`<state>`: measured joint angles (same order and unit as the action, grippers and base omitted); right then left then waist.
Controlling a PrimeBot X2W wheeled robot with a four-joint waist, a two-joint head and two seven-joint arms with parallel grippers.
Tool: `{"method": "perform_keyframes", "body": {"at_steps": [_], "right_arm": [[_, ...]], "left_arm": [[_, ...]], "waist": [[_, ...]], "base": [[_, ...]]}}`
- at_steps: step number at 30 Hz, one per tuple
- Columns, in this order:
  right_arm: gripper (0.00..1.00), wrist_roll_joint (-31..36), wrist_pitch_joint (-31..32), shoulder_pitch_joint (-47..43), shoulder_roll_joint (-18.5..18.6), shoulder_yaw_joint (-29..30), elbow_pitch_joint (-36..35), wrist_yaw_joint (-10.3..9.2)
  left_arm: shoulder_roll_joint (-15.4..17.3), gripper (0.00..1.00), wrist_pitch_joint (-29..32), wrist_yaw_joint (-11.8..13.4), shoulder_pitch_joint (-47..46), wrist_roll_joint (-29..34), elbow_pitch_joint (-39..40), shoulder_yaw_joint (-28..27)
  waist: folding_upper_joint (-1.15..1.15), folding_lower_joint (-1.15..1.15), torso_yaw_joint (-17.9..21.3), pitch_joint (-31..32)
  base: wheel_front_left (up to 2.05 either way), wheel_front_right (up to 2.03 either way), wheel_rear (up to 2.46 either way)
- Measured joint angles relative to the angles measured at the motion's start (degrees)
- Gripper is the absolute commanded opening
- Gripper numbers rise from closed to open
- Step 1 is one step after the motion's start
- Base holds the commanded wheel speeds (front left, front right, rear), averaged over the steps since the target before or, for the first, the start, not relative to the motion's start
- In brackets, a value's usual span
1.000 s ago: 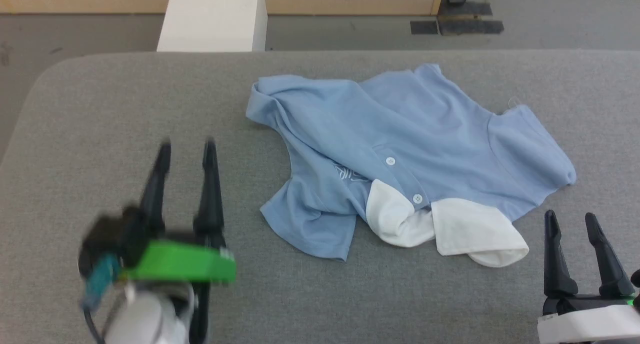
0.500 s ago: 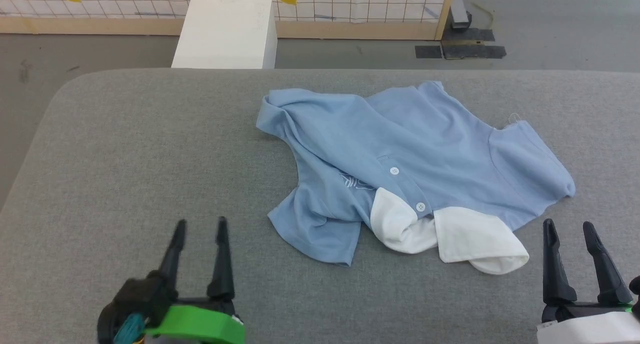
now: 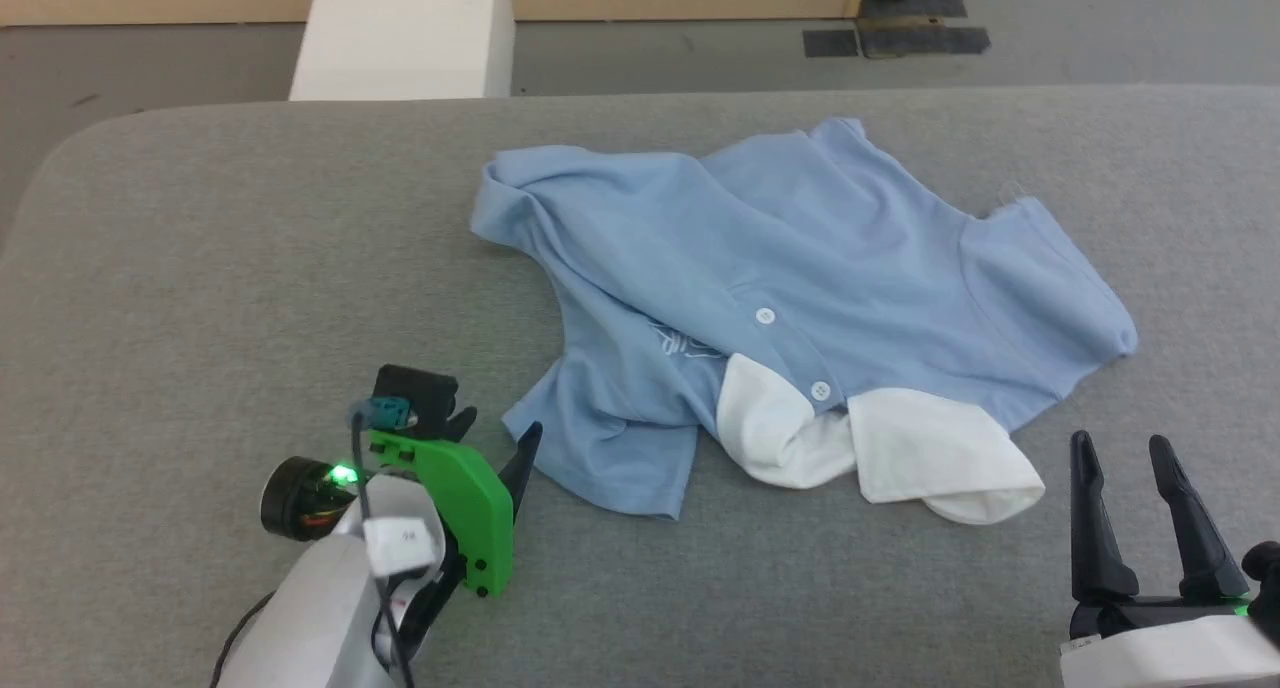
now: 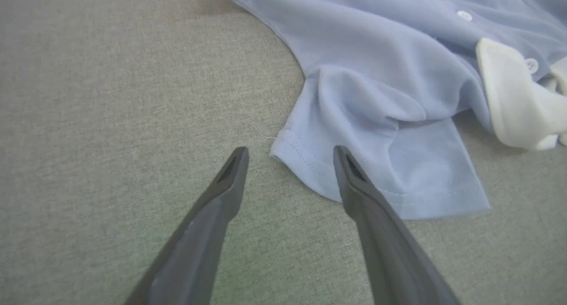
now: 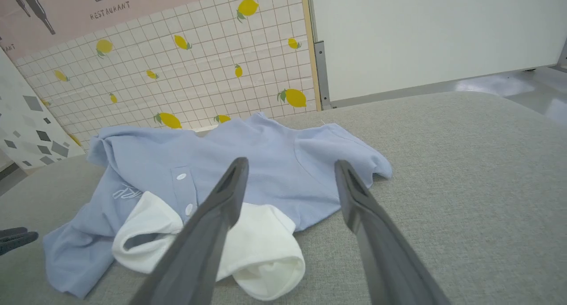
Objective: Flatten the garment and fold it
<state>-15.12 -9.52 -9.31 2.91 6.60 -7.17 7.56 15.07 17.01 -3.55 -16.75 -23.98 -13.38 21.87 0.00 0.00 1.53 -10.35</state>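
Note:
The shirt lies slack across the table, so the robot's right gripper should next grab the polo shirt (image 3: 792, 268) by the hem edge of its outstretched sleeve (image 3: 1125, 347).
The garment (image 3: 800, 258), a light blue polo shirt, lies crumpled on the grey padded table (image 3: 200, 268), its white collar (image 3: 900, 458) turned toward me. Two white buttons and a white chest logo (image 3: 680, 343) show. My left gripper (image 3: 497, 436) is open, lying low and pointing right at the near left sleeve. In the left wrist view the sleeve's hem corner (image 4: 288, 150) sits between the tips of that open gripper (image 4: 290, 150), which hold nothing. My right gripper (image 3: 1120, 440) stands open at the near right, short of the collar (image 5: 266, 252), as the right wrist view (image 5: 291, 162) also shows.
A white block (image 3: 400, 33) stands on the floor past the table's far edge. Dark tape patches (image 3: 895, 38) mark the floor at the back right. A lemon-patterned tiled panel (image 5: 177, 74) lines the back. Bare table surface stretches to the left of the shirt.
My left gripper has swung round to point right and moved down to the shirt's near left sleeve hem. The head camera shifted. The right gripper and the shirt stayed put.

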Motion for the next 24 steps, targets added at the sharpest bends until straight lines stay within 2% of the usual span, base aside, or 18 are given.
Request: {"method": "perform_keyframes", "body": {"at_steps": [5,13,14,15,20,24], "right_arm": [[1.0,0.0,0.0,0.2,0.0,-0.1,0.1,0.0],[1.0,0.0,-0.1,0.5,0.0,0.2,0.2,0.0],[1.0,0.0,-0.1,0.5,0.0,0.3,0.2,0.0],[1.0,0.0,-0.1,0.5,0.0,0.3,0.2,0.0],[1.0,0.0,-0.2,0.5,0.0,0.6,0.5,0.0],[1.0,0.0,-0.2,0.5,0.0,0.6,0.7,0.0]], "left_arm": [[0.0,1.0,3.8,-0.4,-2.6,-0.3,-5.8,1.1],[-0.9,0.99,5.3,-1.0,-5.9,-2.9,-10.5,1.3],[-1.0,0.1,5.9,-1.2,-6.2,-3.4,-10.7,1.4],[-1.1,0.0,6.4,-1.5,-6.6,-3.8,-10.9,1.6],[-2.7,0.0,5.8,-2.5,-7.0,-6.7,-11.1,2.3],[-3.1,0.0,1.6,-2.7,-6.4,-6.9,-10.8,1.6]], "waist": [[0.0,0.0,1.9,-1.0],[0.0,0.0,4.2,-2.8],[0.0,0.0,4.4,-3.0],[0.0,0.0,4.5,-3.2],[0.0,0.0,4.3,-3.2],[0.0,0.0,3.7,-2.5]], "base": [[0.0,0.0,0.0],[0.0,0.0,0.0],[0.0,0.0,0.0],[0.0,0.0,0.0],[0.0,0.0,0.0],[0.0,0.0,0.0]]}}
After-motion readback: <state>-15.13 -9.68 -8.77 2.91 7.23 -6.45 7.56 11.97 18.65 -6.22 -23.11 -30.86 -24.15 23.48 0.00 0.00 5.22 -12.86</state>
